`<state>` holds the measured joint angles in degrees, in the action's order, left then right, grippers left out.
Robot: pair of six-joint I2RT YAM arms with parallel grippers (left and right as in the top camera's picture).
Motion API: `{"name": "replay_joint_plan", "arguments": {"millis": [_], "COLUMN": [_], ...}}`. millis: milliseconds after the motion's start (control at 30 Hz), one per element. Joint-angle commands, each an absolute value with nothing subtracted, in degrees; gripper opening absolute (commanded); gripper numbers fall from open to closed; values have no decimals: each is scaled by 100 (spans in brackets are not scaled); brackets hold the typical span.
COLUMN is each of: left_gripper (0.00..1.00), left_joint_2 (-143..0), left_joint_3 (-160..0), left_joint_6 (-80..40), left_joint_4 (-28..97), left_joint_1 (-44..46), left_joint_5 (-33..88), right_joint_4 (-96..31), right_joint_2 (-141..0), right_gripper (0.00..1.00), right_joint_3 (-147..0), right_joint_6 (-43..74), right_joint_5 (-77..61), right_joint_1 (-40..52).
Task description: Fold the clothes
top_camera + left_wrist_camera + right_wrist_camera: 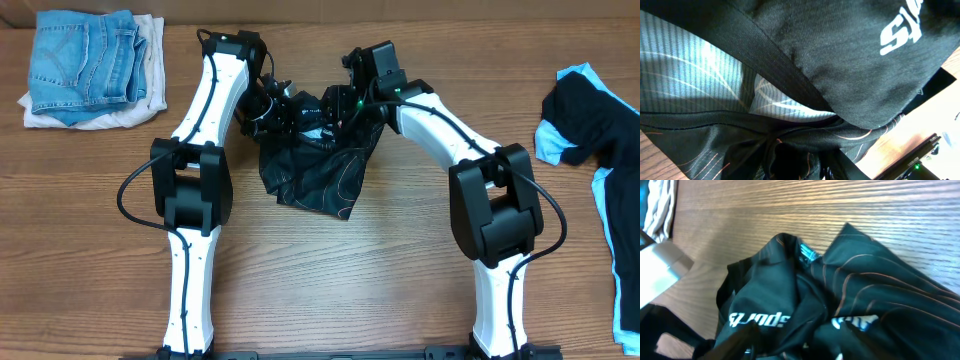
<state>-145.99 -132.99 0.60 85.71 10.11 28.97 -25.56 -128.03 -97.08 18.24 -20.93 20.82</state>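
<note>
I need to spread the bunched black jersey for folding, so next I should grab the jersey's upper edge opposite my left gripper with my right gripper.
The black jersey (315,165) with thin contour lines lies bunched on the table between my two grippers, at the back middle. Its lower end reaches toward the table's middle. My left gripper (272,108) is at its left upper edge. In the left wrist view the jersey (840,60) fills the frame and its folds gather into the jaws as that gripper closes on it. My right gripper (345,103) is at the right upper edge. In the right wrist view the crumpled jersey (865,295) lies between its dark fingers (732,342), and the grip itself is hidden.
Folded blue jeans (85,60) lie on a white cloth (150,40) at the back left. A black-and-light-blue garment (600,130) is spread along the right edge. Bare wooden table (330,290) lies in front of the jersey, between the two arm bases.
</note>
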Motion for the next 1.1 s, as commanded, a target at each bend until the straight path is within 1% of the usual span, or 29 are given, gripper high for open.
{"name": "replay_joint_plan", "arguments": {"millis": [0,67,133,200,267,300,333,367,467,667,833,1067], "left_gripper": [35,35,35,34,30,23,4,4,4,4,4,4], "left_joint_2": [-14433,-14433,-14433,-14433,-14433,-14433,-14431,-14431,-14405,-13992,-13701,-13670], "left_joint_3": [-13253,-13253,-13253,-13253,-13253,-13253,-13253,-13253,-13268,-13303,-13303,-13301], "left_joint_6": [137,163,180,180,180,178,178,178,183,644,648,648], "left_joint_4": [8597,8617,8637,8661,8678,8680,8685,8694,8759,9015,9185,9566], "left_joint_1": [1000,1000,1000,1002,1000,1000,1000,1002,1007,1100,1275,1673], "left_joint_5": [3004,3006,3004,3004,2998,2987,2989,2987,2989,2978,2945,2945], "right_joint_4": [-2532,-2532,-2523,-2523,-2534,-2534,-2532,-2530,-2491,-2543,-2744,-3024], "right_joint_2": [-12809,-12809,-12831,-12864,-12908,-12936,-12951,-12951,-12951,-12951,-12951,-12951], "right_gripper": [61,60,50,37,26,20,10,5,4,4,4,4], "right_joint_3": [-9758,-9758,-9758,-9758,-9758,-9758,-9758,-9758,-9771,-10014,-10318,-10551], "right_joint_6": [1828,1828,1831,1857,1990,2003,2003,2003,2003,2043,2108,2108], "right_joint_5": [-2171,-2167,-2145,-2091,-1999,-1997,-1994,-1979,-1953,-1953,-1955,-1955], "right_joint_1": [2213,2261,2316,2320,2318,2318,2311,2303,2252,1994,1763,1531]}}
